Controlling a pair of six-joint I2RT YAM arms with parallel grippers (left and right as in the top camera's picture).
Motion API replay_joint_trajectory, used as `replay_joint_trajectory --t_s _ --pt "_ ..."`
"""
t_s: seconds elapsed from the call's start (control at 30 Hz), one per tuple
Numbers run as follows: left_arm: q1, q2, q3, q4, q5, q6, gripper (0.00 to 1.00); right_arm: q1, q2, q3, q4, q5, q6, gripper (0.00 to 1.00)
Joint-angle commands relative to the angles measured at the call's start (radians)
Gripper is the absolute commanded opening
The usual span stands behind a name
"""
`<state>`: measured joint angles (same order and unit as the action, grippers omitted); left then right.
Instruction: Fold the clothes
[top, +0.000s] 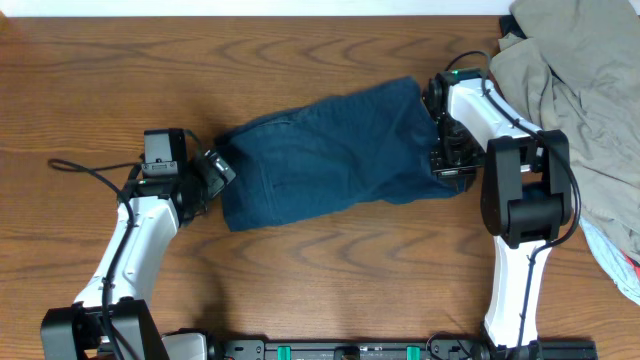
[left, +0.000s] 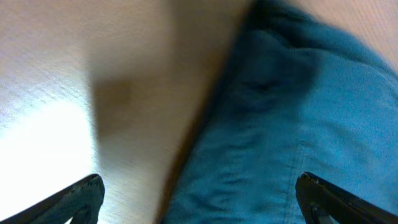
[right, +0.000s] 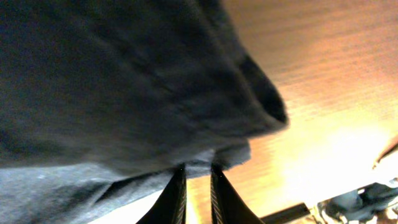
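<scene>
My left gripper pinches the dark blue garment's end edge next, opposite my right gripper, to fold it over itself.
A dark blue garment lies bunched across the middle of the wooden table. My left gripper is open at the garment's left end. In the left wrist view its fingers straddle the cloth's edge, with bare table on the left. My right gripper is at the garment's right end. In the right wrist view its narrow fingers are nearly together, with their tips pinching the hem of the blue cloth.
A pile of grey-khaki clothes fills the back right corner, with a light blue and red piece below it at the right edge. A black cable loops beside the left arm.
</scene>
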<state>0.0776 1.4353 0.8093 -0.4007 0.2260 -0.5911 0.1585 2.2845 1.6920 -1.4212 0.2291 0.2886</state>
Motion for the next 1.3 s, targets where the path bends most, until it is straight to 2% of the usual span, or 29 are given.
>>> replay_joint_trajectory --t_s 0.0,0.23,0.33,0.47,0.57,0.63,0.67,0.73,0.77,0.9,1.03,1.17,1.2,1.27 --pt "0.004 0.015 -0.002 0.027 0.134 0.113 0.99 -0.010 -0.046 -0.007 -0.003 0.027 0.036 0.14" --pt "0.004 0.106 -0.002 0.053 0.133 0.113 0.98 -0.010 -0.243 -0.007 0.045 -0.005 0.020 0.19" --pt "0.004 0.172 -0.002 0.076 0.145 0.113 0.98 -0.010 -0.334 -0.007 0.079 -0.036 0.012 0.29" --pt "0.002 0.249 -0.002 0.132 0.269 0.112 0.98 -0.003 -0.414 -0.007 0.149 -0.137 -0.050 0.43" --pt "-0.015 0.290 -0.002 0.163 0.338 0.112 0.85 0.010 -0.433 -0.007 0.209 -0.281 -0.153 0.53" --pt "-0.035 0.305 -0.002 0.164 0.339 0.113 0.72 0.024 -0.432 -0.007 0.241 -0.386 -0.221 0.55" --pt "-0.046 0.309 -0.002 0.165 0.339 0.113 0.59 0.031 -0.426 -0.007 0.256 -0.426 -0.249 0.54" --pt "-0.063 0.309 -0.002 0.166 0.339 0.143 0.19 0.042 -0.418 -0.008 0.279 -0.474 -0.285 0.50" --pt "-0.066 0.307 -0.002 0.168 0.339 0.154 0.06 0.049 -0.416 -0.008 0.288 -0.481 -0.286 0.49" --pt "-0.053 0.290 0.002 0.158 0.340 0.153 0.06 0.079 -0.383 -0.010 0.304 -0.499 -0.287 0.43" --pt "-0.029 0.206 0.015 0.096 0.340 0.153 0.06 0.117 -0.326 -0.036 0.328 -0.564 -0.286 0.27" --pt "-0.019 0.068 0.032 0.019 0.340 0.153 0.06 0.169 -0.247 -0.081 0.377 -0.642 -0.287 0.04" --pt "-0.019 0.033 0.035 0.003 0.340 0.153 0.06 0.190 -0.223 -0.093 0.390 -0.667 -0.287 0.01" --pt "-0.019 -0.045 0.042 -0.033 0.339 0.145 0.06 0.240 -0.169 -0.116 0.419 -0.726 -0.287 0.01"
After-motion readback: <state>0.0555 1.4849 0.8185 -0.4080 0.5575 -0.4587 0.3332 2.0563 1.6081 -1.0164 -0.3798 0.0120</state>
